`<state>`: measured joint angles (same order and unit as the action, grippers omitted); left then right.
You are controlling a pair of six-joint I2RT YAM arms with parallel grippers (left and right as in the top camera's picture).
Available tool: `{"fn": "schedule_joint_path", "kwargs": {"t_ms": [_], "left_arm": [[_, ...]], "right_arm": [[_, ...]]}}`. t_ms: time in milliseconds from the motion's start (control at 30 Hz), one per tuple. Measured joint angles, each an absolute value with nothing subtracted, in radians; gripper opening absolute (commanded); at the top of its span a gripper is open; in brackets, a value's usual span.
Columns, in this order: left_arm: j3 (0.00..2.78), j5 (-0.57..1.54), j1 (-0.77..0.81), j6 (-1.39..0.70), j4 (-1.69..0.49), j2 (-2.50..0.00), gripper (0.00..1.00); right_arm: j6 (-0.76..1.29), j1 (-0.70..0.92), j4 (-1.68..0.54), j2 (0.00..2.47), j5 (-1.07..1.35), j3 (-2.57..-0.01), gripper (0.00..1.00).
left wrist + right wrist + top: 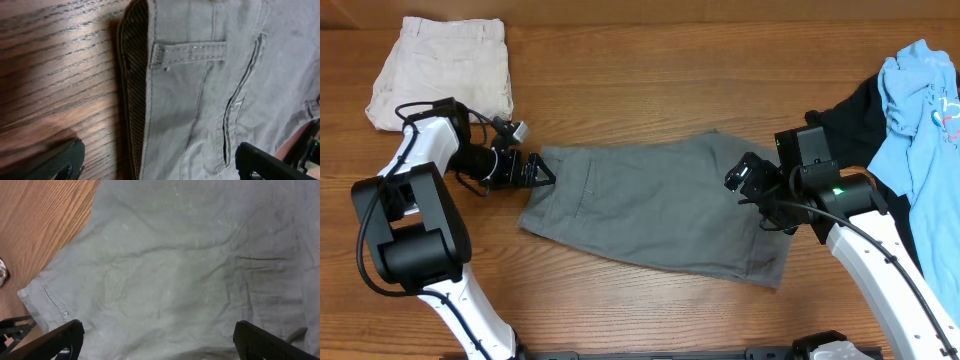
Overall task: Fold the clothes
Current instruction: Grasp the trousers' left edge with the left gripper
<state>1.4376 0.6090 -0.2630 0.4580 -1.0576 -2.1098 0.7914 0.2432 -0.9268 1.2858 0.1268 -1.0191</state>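
Observation:
The left gripper should next grab the grey shorts (660, 205) by the waistband edge (537, 184), to draw the waistband over the legs and fold them.
The grey shorts (660, 205) lie spread flat on the table centre, waistband to the left. My left gripper (542, 172) is open at the waistband edge; the left wrist view shows the waistband (137, 85), a belt loop and a pocket slit between my open fingers (160, 162). My right gripper (745, 178) is open over the shorts' right end; the right wrist view shows wrinkled grey cloth (190, 265) between wide fingers (157, 340). Cream shorts (445, 70) lie folded at the back left. A light blue tee (925, 110) lies on a black tee (850, 125) at the right.
The wooden table (650, 60) shows bare around the shorts. The pile of tees sits close behind my right arm. A small white object (835, 350) lies at the front edge near the right arm's base.

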Motion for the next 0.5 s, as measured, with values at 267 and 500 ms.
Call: {"fn": "schedule_joint_path", "kwargs": {"t_ms": [267, 500], "left_arm": [[1.435, 0.615, -0.288, 0.439, -1.05, -2.107, 1.0], [1.431, 0.67, -0.319, 0.444, -1.051, -2.117, 1.0]], "right_arm": [[0.792, 0.243, -0.927, 1.286, 0.127, -1.019, 1.0], [0.791, 0.243, -0.926, 1.286, 0.127, -1.019, 1.0]]}}
